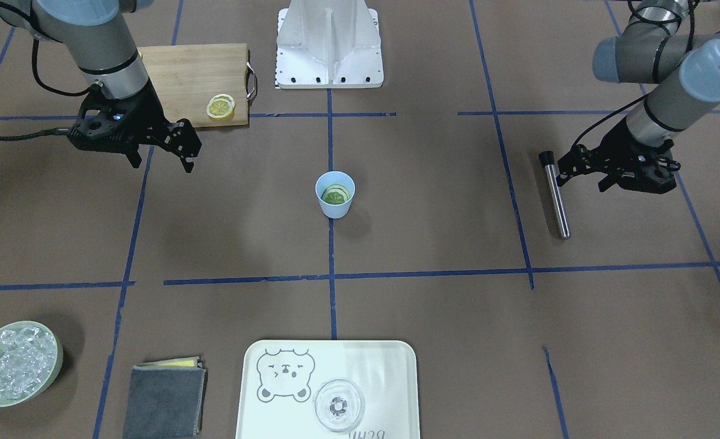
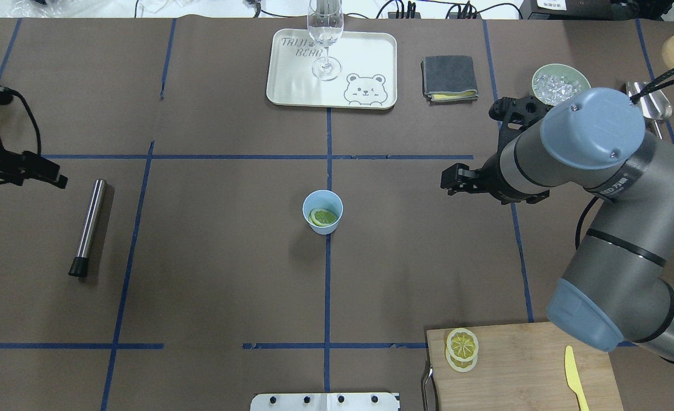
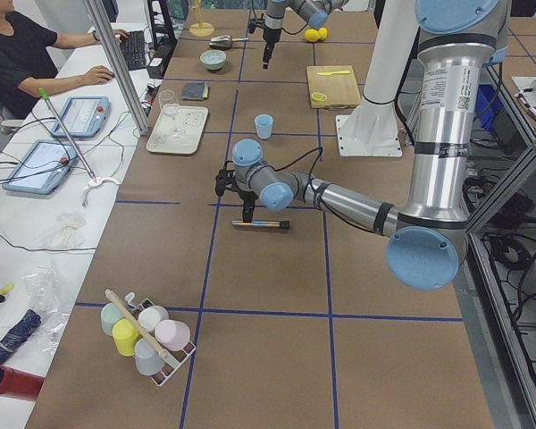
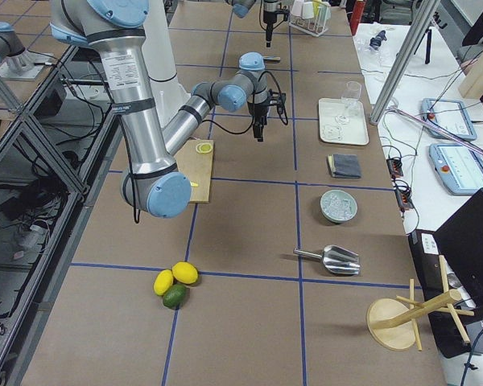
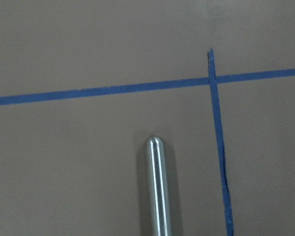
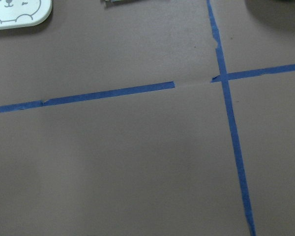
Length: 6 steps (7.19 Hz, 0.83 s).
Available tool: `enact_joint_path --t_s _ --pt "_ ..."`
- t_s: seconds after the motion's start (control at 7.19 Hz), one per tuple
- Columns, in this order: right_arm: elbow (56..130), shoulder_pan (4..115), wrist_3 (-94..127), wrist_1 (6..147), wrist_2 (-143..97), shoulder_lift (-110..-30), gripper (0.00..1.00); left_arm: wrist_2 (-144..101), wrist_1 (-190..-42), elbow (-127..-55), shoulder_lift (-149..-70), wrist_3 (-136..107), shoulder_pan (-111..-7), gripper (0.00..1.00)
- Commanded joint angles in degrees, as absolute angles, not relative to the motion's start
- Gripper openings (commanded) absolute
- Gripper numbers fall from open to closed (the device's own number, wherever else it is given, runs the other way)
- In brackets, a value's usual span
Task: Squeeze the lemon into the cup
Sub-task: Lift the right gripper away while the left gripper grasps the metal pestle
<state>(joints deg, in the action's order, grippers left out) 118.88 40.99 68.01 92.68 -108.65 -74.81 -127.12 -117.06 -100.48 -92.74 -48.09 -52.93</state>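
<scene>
I should reach the metal rod with my left gripper and grab its steel handle (image 1: 556,195). Then the metal rod's black head (image 1: 545,158) stays free to press the lime.
The light-blue cup (image 1: 335,196) stands upright at the table's centre, also in the overhead view (image 2: 322,212). A lime slice (image 1: 337,195) lies inside it (image 2: 323,217). Two lemon slices (image 1: 220,107) are stacked on the wooden cutting board (image 1: 183,79). My right gripper (image 1: 161,160) hangs open and empty above the table in front of the board and left of the cup, well clear of both. My left gripper (image 1: 582,180) is open and empty, just above the top end of a metal rod (image 1: 558,195), far from the cup.
A white bear tray (image 1: 390,366) holds a clear glass (image 1: 338,405). A grey cloth (image 1: 164,399) and a pale green bowl of ice (image 1: 15,363) sit on the near side. A yellow knife (image 2: 575,377) lies on the board. The robot base plate (image 1: 329,55) is behind the cup.
</scene>
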Motion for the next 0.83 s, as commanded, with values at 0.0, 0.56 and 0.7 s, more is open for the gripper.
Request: enact_joint_path --t_s 0.0,0.56,0.7 --pt "118.92 42.01 65.74 92.55 -109.51 -75.94 1.00 -125.60 -117.95 -96.96 -93.77 -50.01 -51.33 1.00" --pt "118.65 41.92 66.18 90.09 -111.09 -76.55 1.00 -125.51 -117.95 -89.83 -98.52 -49.39 -50.80 0.91" --pt "118.57 42.01 66.18 90.09 -111.09 -76.55 1.00 -125.42 -117.78 -89.74 -98.53 -49.39 -50.63 0.86"
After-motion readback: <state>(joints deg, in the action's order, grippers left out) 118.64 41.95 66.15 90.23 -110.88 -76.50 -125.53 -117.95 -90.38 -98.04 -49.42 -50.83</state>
